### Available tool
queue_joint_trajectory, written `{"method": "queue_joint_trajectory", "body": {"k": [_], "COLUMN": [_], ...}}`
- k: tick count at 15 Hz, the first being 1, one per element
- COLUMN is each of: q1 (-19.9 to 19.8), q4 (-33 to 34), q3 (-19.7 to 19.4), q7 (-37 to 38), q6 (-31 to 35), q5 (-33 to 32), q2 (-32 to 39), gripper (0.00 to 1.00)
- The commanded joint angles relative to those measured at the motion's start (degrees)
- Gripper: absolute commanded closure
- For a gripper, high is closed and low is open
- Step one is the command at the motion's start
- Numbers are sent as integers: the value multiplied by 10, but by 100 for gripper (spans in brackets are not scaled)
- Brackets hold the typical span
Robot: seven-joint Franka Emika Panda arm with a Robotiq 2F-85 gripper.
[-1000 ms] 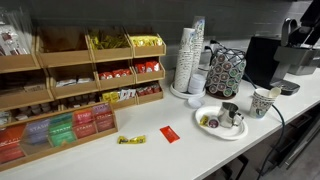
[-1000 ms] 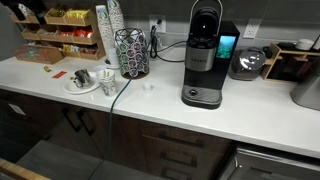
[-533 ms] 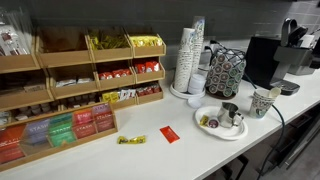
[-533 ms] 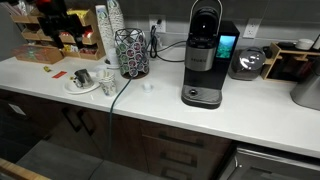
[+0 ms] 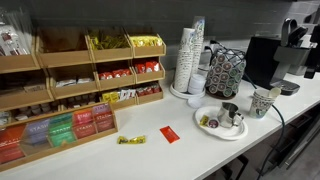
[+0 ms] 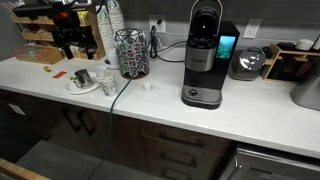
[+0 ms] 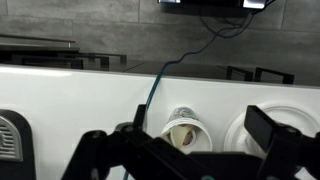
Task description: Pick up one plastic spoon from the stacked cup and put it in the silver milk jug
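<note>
My gripper grabs one spoon's exposed end from above next, so that its other end stays free to enter the silver milk jug (image 5: 231, 113).
The short patterned paper cup (image 5: 263, 101) stands on the white counter just right of a white plate (image 5: 220, 130). It also shows in an exterior view (image 6: 107, 74). In the wrist view I look down into the cup (image 7: 183, 117), and pale spoon ends (image 7: 178, 133) lie inside. The silver milk jug (image 5: 231, 113) stands on the plate and also shows in an exterior view (image 6: 82, 77). My gripper (image 6: 72, 48) hangs high above the plate and cup. Its fingers (image 7: 185, 152) are wide open and empty, and frame the cup from above.
Tall towers of white cups (image 5: 190, 55) and a black wire pod carousel (image 5: 225, 70) stand behind the plate. Wooden tea shelves (image 5: 70, 90) fill the left. A black coffee machine (image 6: 205, 55) with a cable stands further along. Red and yellow packets (image 5: 170, 134) lie on the counter.
My arm has come into the exterior view from the upper left and moved right and down, from over the shelves to above the plate and cup. Nothing on the counter has moved.
</note>
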Motion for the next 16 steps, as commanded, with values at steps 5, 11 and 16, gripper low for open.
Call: {"method": "queue_joint_trajectory", "body": {"k": [5, 11, 16], "q1": [28, 10, -4], "q4": [14, 61, 94], "q3": [-37, -22, -15], "q7": [-280, -385, -381], "q6": [71, 72, 97], "q5": [112, 157, 157], "q2": [81, 154, 195], "gripper": [0, 5, 12]}}
